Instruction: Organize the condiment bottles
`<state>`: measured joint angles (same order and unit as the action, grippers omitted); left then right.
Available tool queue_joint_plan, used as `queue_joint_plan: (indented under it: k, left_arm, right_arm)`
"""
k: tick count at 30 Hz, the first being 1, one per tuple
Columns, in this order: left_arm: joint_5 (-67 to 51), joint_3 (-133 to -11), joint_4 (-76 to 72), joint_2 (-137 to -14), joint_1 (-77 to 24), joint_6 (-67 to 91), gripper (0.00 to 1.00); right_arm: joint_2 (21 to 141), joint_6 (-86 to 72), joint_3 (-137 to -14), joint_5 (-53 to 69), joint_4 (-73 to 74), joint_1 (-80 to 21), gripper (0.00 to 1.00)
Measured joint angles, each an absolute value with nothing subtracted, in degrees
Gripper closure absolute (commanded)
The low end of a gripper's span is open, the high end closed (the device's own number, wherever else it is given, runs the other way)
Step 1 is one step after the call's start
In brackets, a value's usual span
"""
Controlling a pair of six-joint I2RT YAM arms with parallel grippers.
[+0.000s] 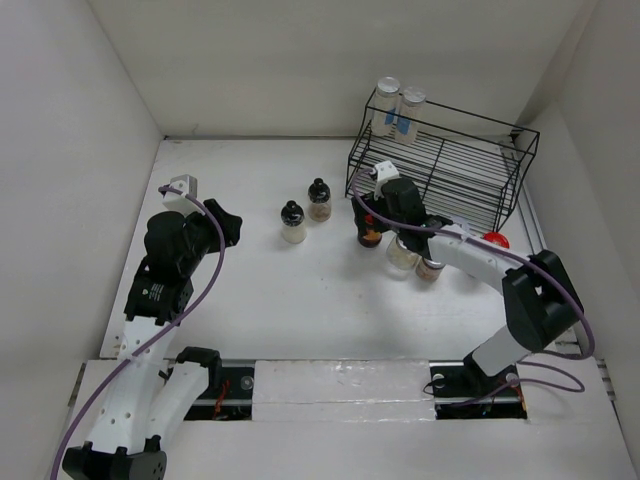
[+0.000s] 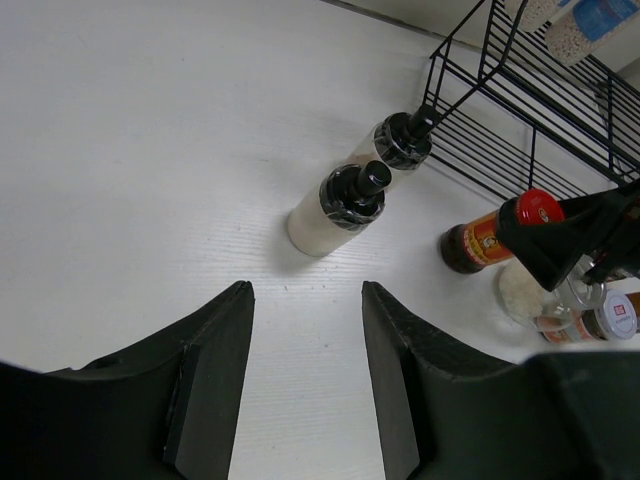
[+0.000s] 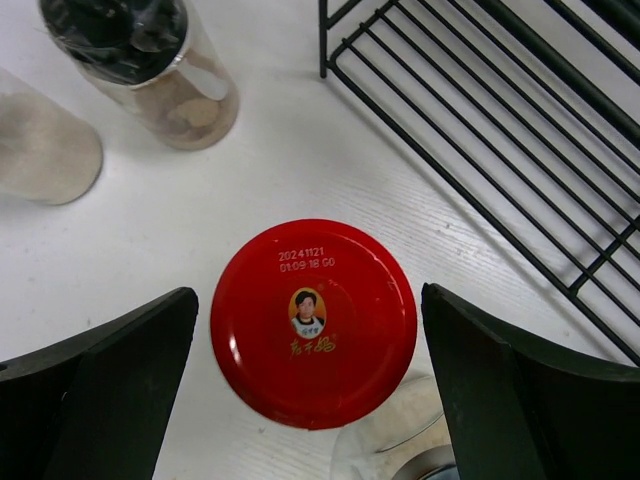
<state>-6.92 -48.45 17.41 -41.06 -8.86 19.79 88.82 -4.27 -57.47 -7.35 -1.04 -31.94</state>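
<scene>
The robot's right gripper should close on the red cap now, as its finger reaches down level with the cap.
My right gripper [image 3: 310, 335] is open, one jaw on each side of the red cap of an amber bottle [image 3: 313, 322] that stands upright in front of the rack; I see no contact. In the top view this gripper [image 1: 385, 205] hangs over that bottle [image 1: 370, 237]. Two black-capped pale bottles [image 1: 292, 222] [image 1: 319, 200] stand mid-table. Two clear jars [image 1: 403, 257] [image 1: 431, 269] stand beside the amber bottle. A second red cap [image 1: 496, 240] shows behind the right arm. Two blue-labelled bottles [image 1: 386, 105] [image 1: 410, 110] stand in the rack. My left gripper [image 2: 305, 295] is open and empty, short of the black-capped bottles [image 2: 335, 205].
The black wire rack [image 1: 440, 165] stands at the back right, against the wall corner. White walls close in the table on the left, back and right. The right arm's forearm [image 1: 470, 255] lies over the table in front of the rack.
</scene>
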Motion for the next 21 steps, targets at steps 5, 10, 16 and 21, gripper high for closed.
queue_joint_plan:
  k: [5, 10, 16, 21]
  left_arm:
    - [-6.92, -48.45, 17.41, -41.06, -8.86, 19.79, 0.57]
    - [-6.94, -48.45, 17.41, -41.06, -8.86, 19.79, 0.57]
    - [-6.94, -48.45, 17.39, -41.01, -8.88, 19.77, 0.57]
    - [-6.92, -48.45, 17.41, -41.01, -8.86, 19.77, 0.57]
  right_arm:
    - [91.0, -4.19, -58.17, -9.3, -0.84, -31.97, 0.24]
    - [91.44, -4.1, -58.46, -10.15, -0.86, -32.45, 0.48]
    - [86.94, -3.86, -58.46, -9.52, 2.83, -34.17, 0.52]
    - [77.78, -3.42, -62.81, -4.49, 5.28, -30.92, 0.52]
